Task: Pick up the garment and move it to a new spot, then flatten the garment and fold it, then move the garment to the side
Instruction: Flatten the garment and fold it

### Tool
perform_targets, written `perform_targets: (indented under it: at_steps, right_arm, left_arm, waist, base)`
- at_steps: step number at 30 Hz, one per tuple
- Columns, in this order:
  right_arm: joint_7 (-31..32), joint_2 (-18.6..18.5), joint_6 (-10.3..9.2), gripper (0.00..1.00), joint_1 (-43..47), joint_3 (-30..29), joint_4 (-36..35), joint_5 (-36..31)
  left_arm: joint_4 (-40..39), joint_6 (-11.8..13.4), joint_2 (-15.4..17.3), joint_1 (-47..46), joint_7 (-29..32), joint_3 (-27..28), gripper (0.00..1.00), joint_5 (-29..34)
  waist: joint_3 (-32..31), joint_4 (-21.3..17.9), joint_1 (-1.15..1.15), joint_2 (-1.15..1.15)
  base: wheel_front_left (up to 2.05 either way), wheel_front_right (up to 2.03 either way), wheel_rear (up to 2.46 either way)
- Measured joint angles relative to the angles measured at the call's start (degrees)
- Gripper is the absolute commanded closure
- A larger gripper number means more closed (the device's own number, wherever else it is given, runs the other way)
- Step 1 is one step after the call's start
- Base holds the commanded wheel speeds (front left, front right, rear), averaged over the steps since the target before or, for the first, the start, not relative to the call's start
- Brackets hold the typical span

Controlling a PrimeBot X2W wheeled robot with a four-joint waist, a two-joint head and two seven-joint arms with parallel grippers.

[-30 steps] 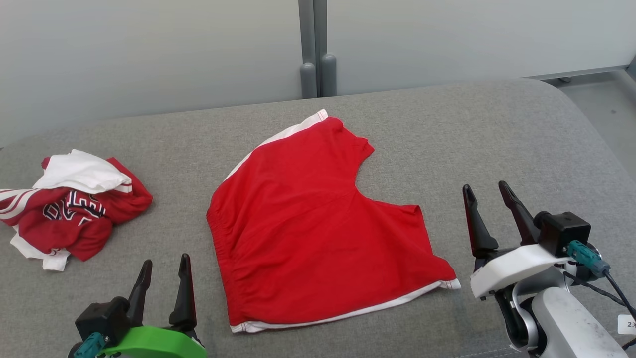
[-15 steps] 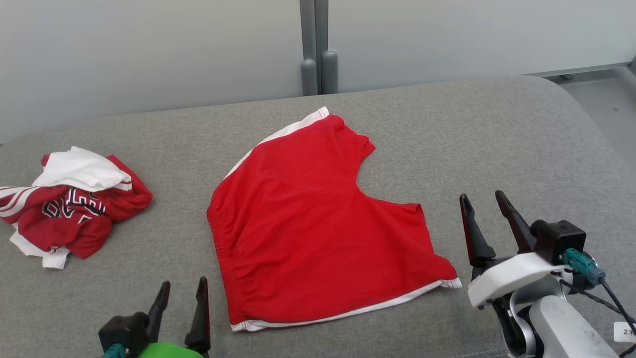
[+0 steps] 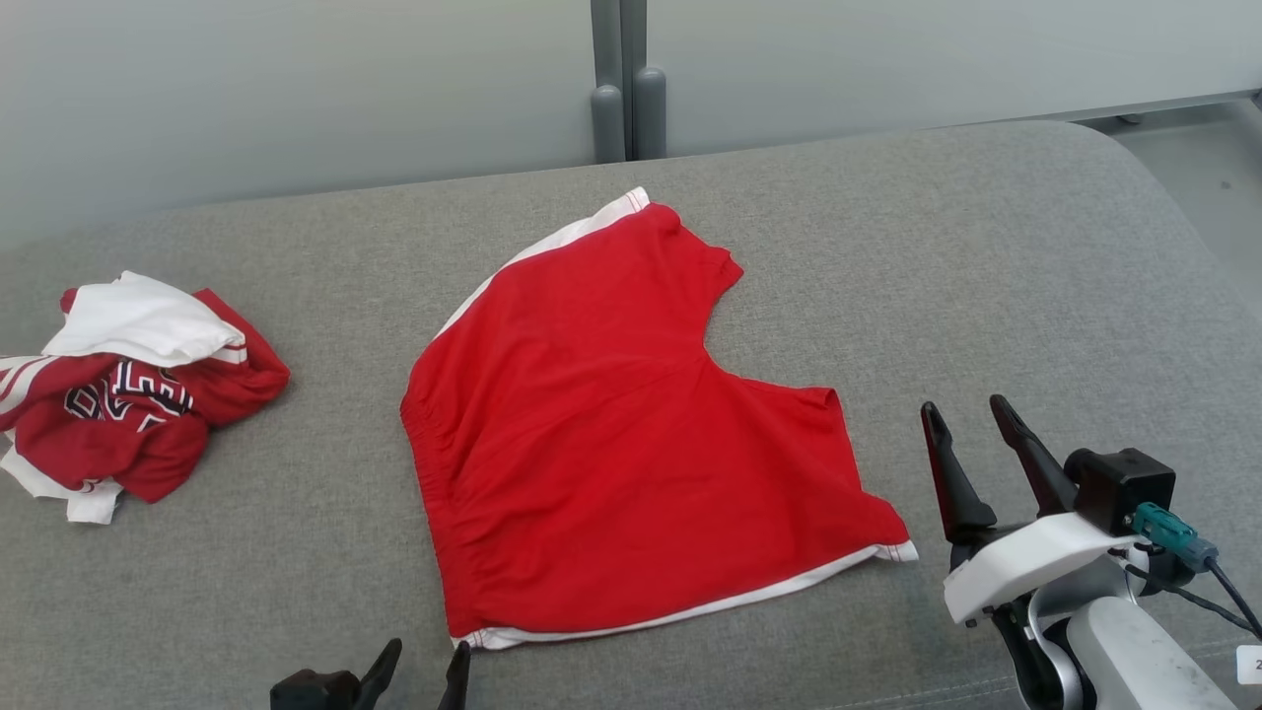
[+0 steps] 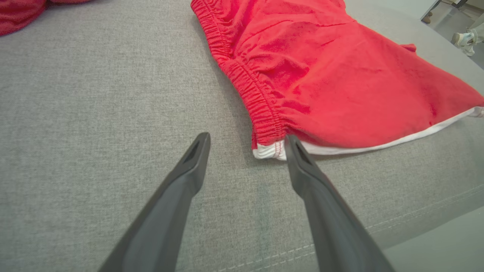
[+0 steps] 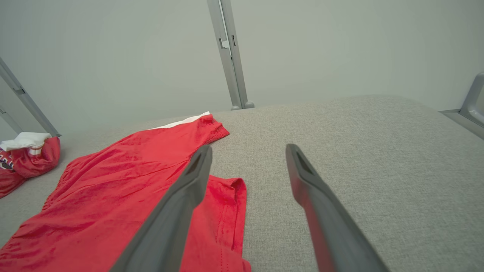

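Observation:
I will next fold the red shorts (image 3: pixel 615 450) in half, so I will grab them with my right gripper by the leg hem corner with the white stripe (image 3: pixel 898 551).
The garment (image 3: pixel 611 424), a pair of red shorts with white side stripes, lies spread flat in the middle of the grey cushion. My left gripper (image 3: pixel 426 659) is open at the bottom edge of the head view, just left of the shorts' near waistband corner (image 4: pixel 269 150); in the left wrist view its right fingertip (image 4: pixel 293 145) is right at that white-edged corner. My right gripper (image 3: pixel 963 418) stands open above the cushion, to the right of the shorts' near leg hem (image 5: pixel 230 211), holding nothing.
A crumpled red and white jersey (image 3: pixel 123 390) lies at the cushion's left end. The grey cushion (image 3: pixel 986 256) has bare room to the right. A pale wall with a grey post (image 3: pixel 619 89) runs behind. The cushion's front seam (image 4: pixel 397 223) is close below the left gripper.
My left gripper has dropped lower in the head view and shifted right toward the shorts' near corner. The right gripper has sunk slightly. The camera has tilted a little.

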Motion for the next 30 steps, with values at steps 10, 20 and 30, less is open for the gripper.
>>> perform_targets:
  at_steps: [10, 20, 30]
  right_arm:
    - [0.00, -0.34, 0.92, 0.00, -0.27, 0.70, 1.27, -0.40]
    - [0.00, -1.15, 0.93, 0.00, -0.55, 0.54, 2.31, -0.42]
    - [0.00, -1.45, 1.41, 0.00, -0.55, 0.73, 3.59, -0.63]
  left_arm:
    - [3.05, -1.22, -0.42, -1.11, 0.47, -1.40, 0.00, 0.96]
    - [5.01, -2.15, -1.22, -3.38, -0.19, -2.03, 0.00, 1.71]
    - [5.73, -2.78, -1.49, -3.47, -1.54, -3.10, 0.62, 1.89]
  waist:
    - [1.77, -1.53, 0.00, 0.00]
    - [2.73, -2.77, 0.00, 0.00]
    - [2.84, -2.42, 0.00, 0.00]
  base:
    - [0.00, 0.00, 0.00]
    - [0.00, 0.00, 0.00]
    - [0.00, 0.00, 0.00]
